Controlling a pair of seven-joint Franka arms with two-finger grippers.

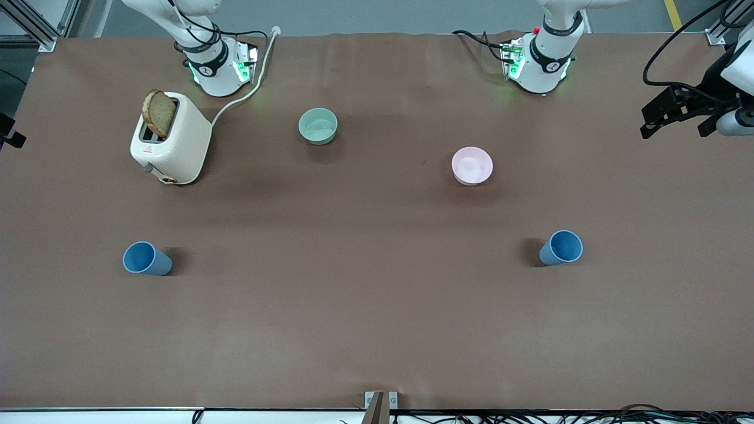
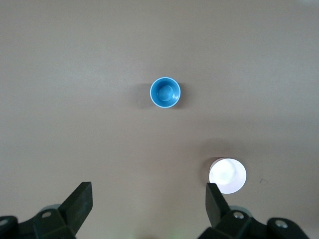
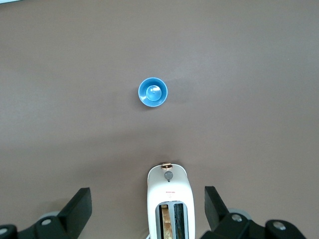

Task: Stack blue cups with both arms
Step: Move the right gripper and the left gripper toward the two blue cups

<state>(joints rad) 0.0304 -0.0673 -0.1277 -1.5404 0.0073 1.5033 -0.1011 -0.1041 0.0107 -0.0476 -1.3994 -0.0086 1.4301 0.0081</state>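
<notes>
My left gripper should grab the blue cup by its rim [image 1: 565, 232] next. Then it can stack the cup with the other blue cup [image 1: 146, 258].
Two blue cups stand upright and far apart on the brown table. One blue cup [image 1: 561, 247] is toward the left arm's end; it also shows in the left wrist view [image 2: 165, 92]. The other blue cup [image 1: 145, 258] is toward the right arm's end; it also shows in the right wrist view [image 3: 153, 92]. My left gripper [image 2: 148, 191] is open and empty, high over the table beside the pink bowl; it also shows in the front view [image 1: 676, 126]. My right gripper [image 3: 147, 194] is open and empty, high over the toaster.
A white toaster [image 1: 174, 141] with a bread slice [image 1: 159, 113] stands near the right arm's base, its cord running to the table's edge. A pale green bowl [image 1: 318, 125] and a pink bowl [image 1: 472, 165] sit farther from the front camera than the cups.
</notes>
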